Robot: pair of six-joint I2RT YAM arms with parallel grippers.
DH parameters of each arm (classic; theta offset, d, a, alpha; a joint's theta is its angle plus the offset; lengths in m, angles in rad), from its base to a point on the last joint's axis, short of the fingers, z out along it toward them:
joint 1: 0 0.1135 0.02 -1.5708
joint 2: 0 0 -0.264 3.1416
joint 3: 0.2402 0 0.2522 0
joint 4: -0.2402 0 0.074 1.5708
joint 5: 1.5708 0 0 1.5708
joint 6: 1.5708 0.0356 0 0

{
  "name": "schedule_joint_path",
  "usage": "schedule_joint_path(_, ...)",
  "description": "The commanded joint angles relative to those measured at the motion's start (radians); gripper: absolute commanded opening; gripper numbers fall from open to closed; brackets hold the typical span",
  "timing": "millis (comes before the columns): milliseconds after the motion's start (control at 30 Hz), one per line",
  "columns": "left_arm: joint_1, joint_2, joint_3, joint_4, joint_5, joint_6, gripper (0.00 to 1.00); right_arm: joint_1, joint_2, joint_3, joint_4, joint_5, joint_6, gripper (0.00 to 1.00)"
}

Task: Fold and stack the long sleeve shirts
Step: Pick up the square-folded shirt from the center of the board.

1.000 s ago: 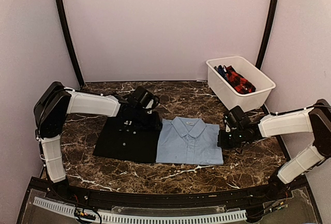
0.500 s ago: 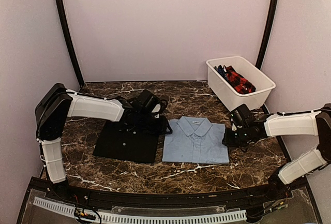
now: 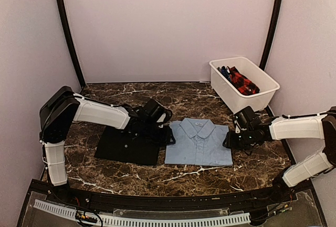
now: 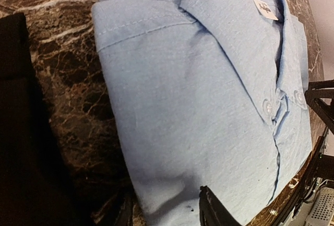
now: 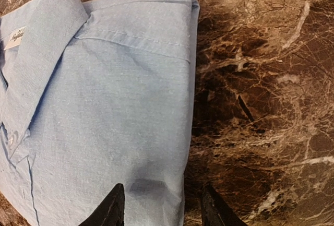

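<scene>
The left gripper grabs the folded light-blue shirt's side edge (image 3: 169, 144) (image 4: 150, 206) beside the black piece next, opposite the right gripper, to stack the shirt flat, still folded.
A light-blue collared button-front shirt (image 3: 198, 142) lies folded flat on the marble table, collar to the far side. It fills most of the left wrist view (image 4: 209, 90) and the left part of the right wrist view (image 5: 104, 111). My left gripper (image 3: 167, 133) is at its left edge, jaws apart, with the edge lying between the fingertips (image 4: 211, 205). My right gripper (image 3: 230, 139) is at its right edge, jaws apart, one fingertip (image 5: 114, 205) over the cloth and the other over bare table. A red-black checked shirt (image 3: 242, 82) and a dark blue one (image 3: 224, 71) lie in the bin.
A flat black square piece (image 3: 128, 144) lies just left of the light-blue shirt, under my left arm. A white bin (image 3: 262, 93) stands at the back right. Dark poles run up both back corners. Bare marble shows in front of the shirt.
The light-blue shirt has shifted a little to the right, away from the black piece, with both grippers moving right along its edges. It has lain still for the last half second.
</scene>
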Motion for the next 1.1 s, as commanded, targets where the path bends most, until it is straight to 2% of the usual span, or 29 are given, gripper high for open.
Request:
schedule_joint_path(0, -0.018, 0.024, -0.002, -0.024, -0.036, -0.005, 0.44, -0.004, 0.023, -0.013, 0.045, -0.022, -0.002, 0.47)
schedule_joint_path(367, -0.026, 0.026, -0.037, -0.056, -0.075, -0.011, 0.51, -0.003, 0.036, -0.031, 0.069, -0.029, 0.003, 0.46)
schedule_joint_path(667, -0.037, 0.072, -0.036, 0.026, 0.008, -0.063, 0.35, 0.029, 0.087, -0.028, 0.121, -0.08, 0.026, 0.44)
schedule_joint_path(800, -0.038, 0.089, -0.038, 0.065, 0.054, -0.096, 0.23, 0.038, 0.101, -0.029, 0.136, -0.087, 0.035, 0.35)
schedule_joint_path(1000, -0.038, 0.082, -0.027, 0.087, 0.072, -0.105, 0.01, 0.041, 0.086, -0.023, 0.123, -0.085, 0.036, 0.07)
schedule_joint_path(1067, -0.038, 0.072, -0.021, 0.09, 0.071, -0.102, 0.0, 0.043, 0.073, -0.018, 0.119, -0.089, 0.036, 0.0)
